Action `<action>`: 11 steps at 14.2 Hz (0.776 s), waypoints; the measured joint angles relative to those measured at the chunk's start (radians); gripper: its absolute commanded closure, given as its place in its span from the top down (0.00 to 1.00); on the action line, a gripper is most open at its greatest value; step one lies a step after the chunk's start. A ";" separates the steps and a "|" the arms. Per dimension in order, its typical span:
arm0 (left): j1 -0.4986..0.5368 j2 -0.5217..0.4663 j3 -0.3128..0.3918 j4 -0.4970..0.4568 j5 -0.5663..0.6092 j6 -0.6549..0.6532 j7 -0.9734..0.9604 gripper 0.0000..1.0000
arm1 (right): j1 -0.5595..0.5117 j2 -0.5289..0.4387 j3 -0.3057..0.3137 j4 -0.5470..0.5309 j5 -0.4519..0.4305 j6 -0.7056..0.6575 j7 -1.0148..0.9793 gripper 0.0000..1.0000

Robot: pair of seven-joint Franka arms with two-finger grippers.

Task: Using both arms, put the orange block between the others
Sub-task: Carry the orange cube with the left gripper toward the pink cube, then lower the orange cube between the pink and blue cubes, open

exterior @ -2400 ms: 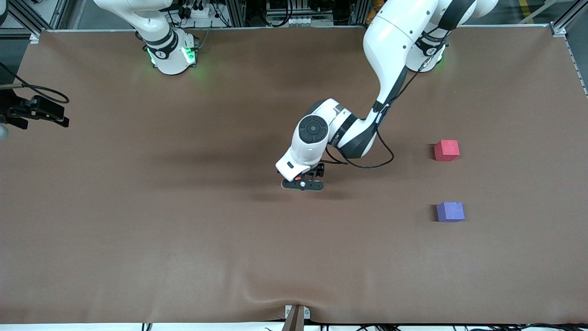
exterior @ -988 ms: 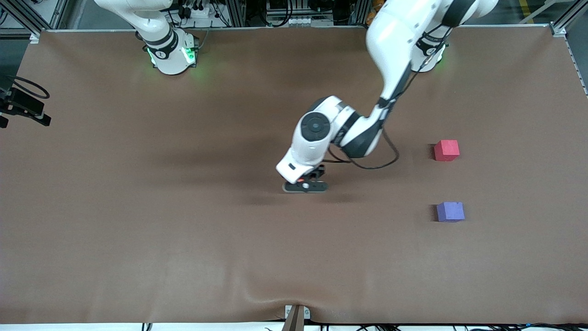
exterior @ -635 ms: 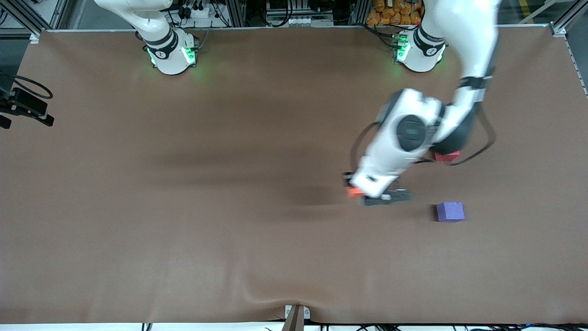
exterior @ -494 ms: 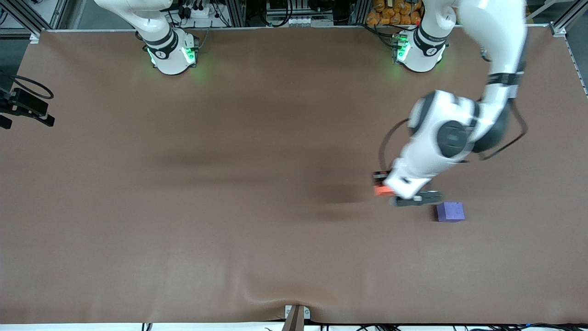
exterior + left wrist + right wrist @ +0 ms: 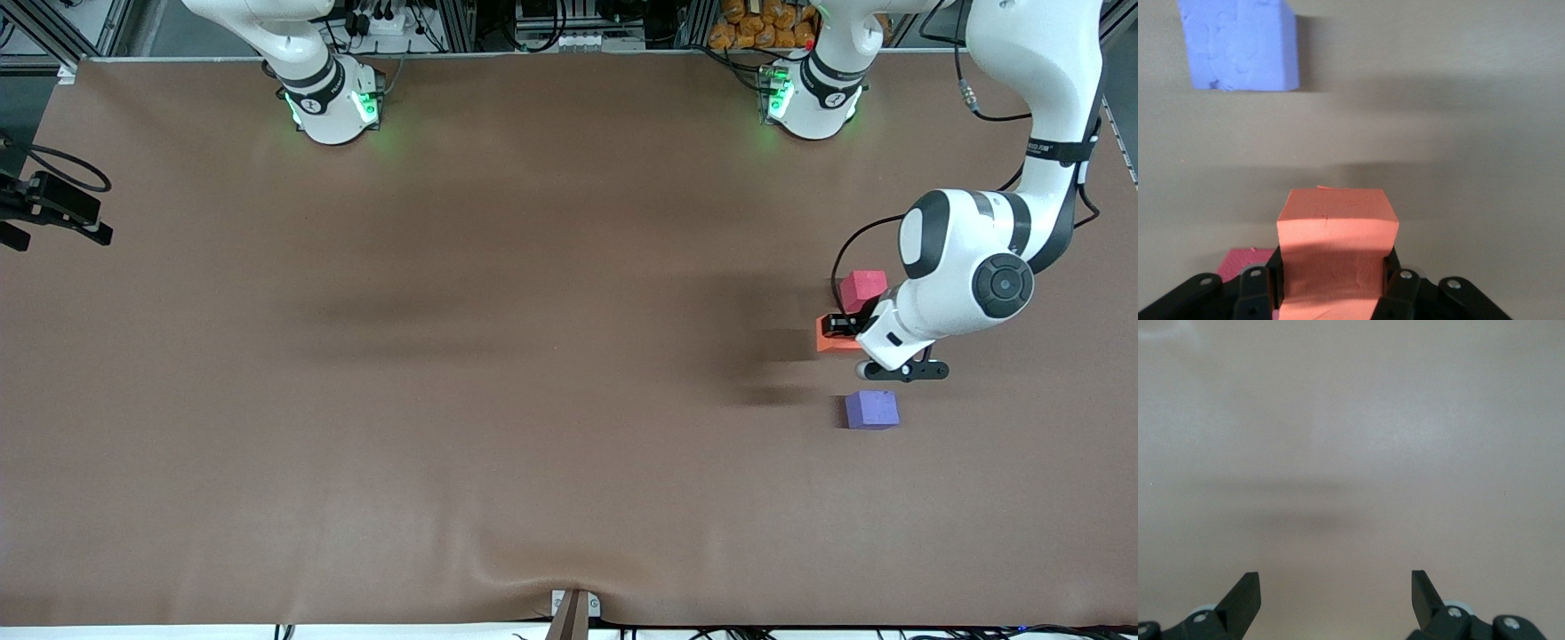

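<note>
The orange block (image 5: 828,340) (image 5: 1336,223) hangs short of the spot beside the blue cube, so my left gripper needs to move it about 7 cm across, toward the gap between the pink and blue cubes, and lower it about 6 cm before letting go.
My left gripper (image 5: 835,330) is shut on the orange block (image 5: 828,340), holding it above the table. The block hangs short of the gap between the others, toward the table's middle from their line. The pinkish-red cube (image 5: 863,288) lies farther from the front camera, the purple-blue cube (image 5: 871,410) nearer. In the left wrist view the orange block (image 5: 1336,223) sits clamped in the left gripper (image 5: 1333,259), with the purple-blue cube (image 5: 1238,43) and a corner of the pinkish-red cube (image 5: 1243,261) around it. My right gripper (image 5: 1335,579) stands open over bare table; it (image 5: 55,209) waits at the right arm's end.
The brown table mat (image 5: 498,373) has a wrinkle at its front edge near a small bracket (image 5: 573,609). The left arm's elbow and forearm (image 5: 987,258) hang over the table near the cubes. Both green-lit bases (image 5: 331,105) stand along the back edge.
The left arm has swung from the table's middle toward its own end, carrying the orange block toward the gap between the two cubes. The right gripper has barely moved.
</note>
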 measured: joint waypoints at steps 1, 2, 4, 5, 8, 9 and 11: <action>0.022 0.002 0.000 -0.029 0.000 0.044 0.040 0.00 | 0.000 0.000 0.000 0.000 0.000 0.000 0.000 1.00; 0.045 0.005 -0.001 -0.049 0.000 0.077 0.084 0.00 | 0.000 0.000 0.000 0.000 0.000 0.000 0.000 1.00; 0.085 0.014 0.000 -0.071 0.000 0.118 0.149 0.00 | 0.000 0.000 0.000 0.000 0.000 0.000 0.000 1.00; 0.095 0.019 0.000 -0.075 0.000 0.128 0.170 0.00 | 0.000 0.000 0.000 0.000 0.000 0.001 0.000 1.00; 0.101 0.040 -0.001 -0.077 0.000 0.162 0.210 0.00 | 0.000 0.000 0.001 -0.001 0.000 0.001 0.000 1.00; 0.104 0.047 -0.001 -0.077 0.000 0.176 0.219 0.00 | 0.000 0.000 0.001 -0.001 0.000 0.001 0.000 1.00; 0.109 0.064 -0.001 -0.077 0.000 0.206 0.226 0.00 | 0.000 0.000 0.001 -0.001 0.000 0.001 0.000 1.00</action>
